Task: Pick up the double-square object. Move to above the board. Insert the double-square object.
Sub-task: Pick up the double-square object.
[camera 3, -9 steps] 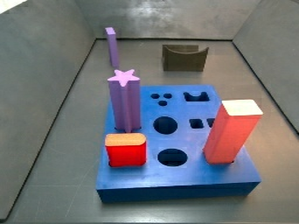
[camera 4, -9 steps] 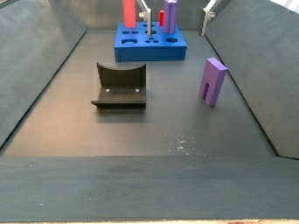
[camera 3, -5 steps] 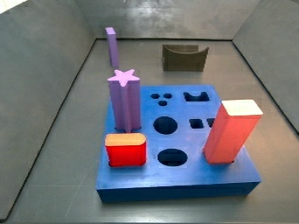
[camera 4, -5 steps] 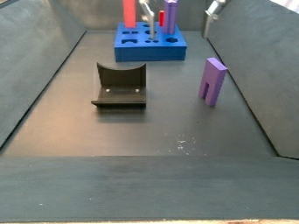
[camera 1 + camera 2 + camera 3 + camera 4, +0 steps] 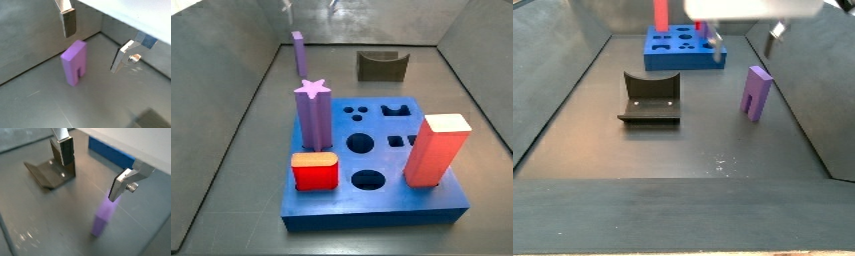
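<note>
My gripper takes hold of the double-square object by its upper end point(image 5: 298, 37) next. That leaves its lower end free to enter the board point(image 5: 372, 205).
The double-square object point(image 5: 756, 92) is a slim lavender post standing upright on the dark floor near a side wall; it also shows in a side view point(image 5: 298, 52) and in both wrist views point(image 5: 75, 62) point(image 5: 103, 218). My gripper point(image 5: 747, 40) hangs above it, open and empty, with its fingers point(image 5: 69, 22) apart from the post in both wrist views point(image 5: 65, 158). The blue board point(image 5: 372, 205) with shaped cut-outs lies beyond the post point(image 5: 663, 58).
The board carries a purple star-topped column point(image 5: 314, 115), a red block point(image 5: 314, 170) and a tall orange-red block point(image 5: 438, 150). The dark fixture point(image 5: 651, 98) stands on the floor mid-bin. Grey walls close in the floor on all sides.
My gripper has come down toward the lavender post, and its white body now fills the top of a side view. The post and the board have not moved.
</note>
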